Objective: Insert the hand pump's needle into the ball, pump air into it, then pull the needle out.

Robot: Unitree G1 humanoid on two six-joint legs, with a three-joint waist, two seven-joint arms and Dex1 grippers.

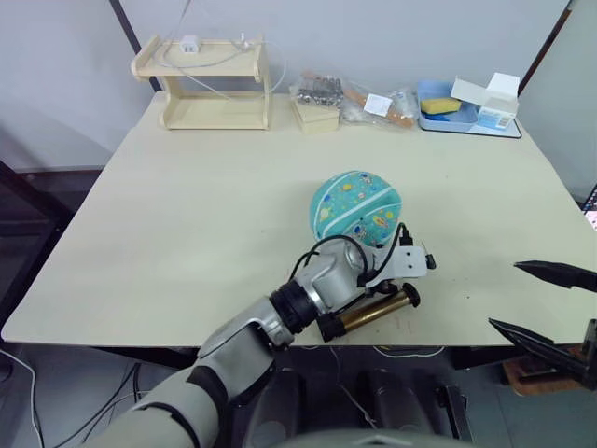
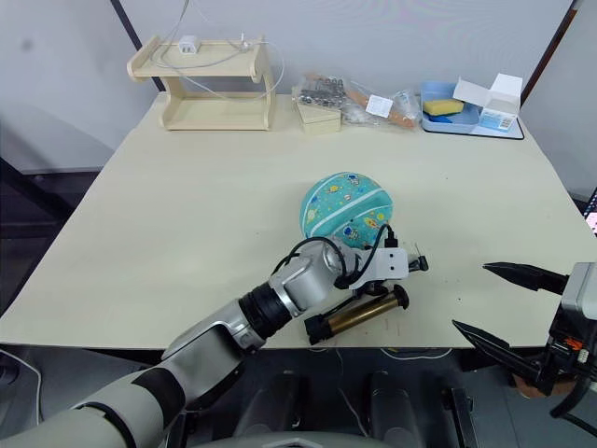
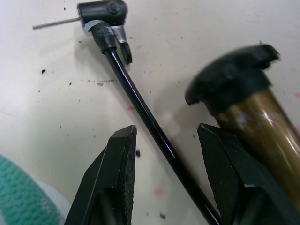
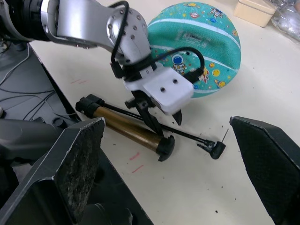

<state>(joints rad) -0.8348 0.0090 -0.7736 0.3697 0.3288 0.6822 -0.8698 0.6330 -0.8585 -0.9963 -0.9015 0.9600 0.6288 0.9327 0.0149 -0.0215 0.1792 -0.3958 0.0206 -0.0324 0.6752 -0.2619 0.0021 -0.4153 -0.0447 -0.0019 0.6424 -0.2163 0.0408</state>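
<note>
The thin needle [image 4: 225, 135] sticks out from the hose's end. My right gripper grabs it by the black fitting [image 4: 218, 150] next, to insert the needle into the ball.
The teal ball [image 1: 356, 207] rests near the middle of the table. Just in front of it the brass hand pump [image 1: 373, 313] lies flat close to the table's front edge. Its thin black hose [image 3: 154, 136] runs between the fingers of my left gripper [image 3: 166, 131], which stands open and low over the table, straddling the hose without closing on it. The needle [image 3: 56, 22] sticks out of its black fitting [image 3: 103, 11], lying on the table beyond the gripper and apart from the ball. My right gripper [image 1: 546, 308] hangs open and empty to the right of the pump.
A wooden shelf [image 1: 210, 84] stands at the back left. A small box [image 1: 315, 114], clear bags [image 1: 354, 98] and a blue tray [image 1: 466, 121] with a sponge and a carton line the back edge. The pump lies close to the table's front edge [image 1: 280, 343].
</note>
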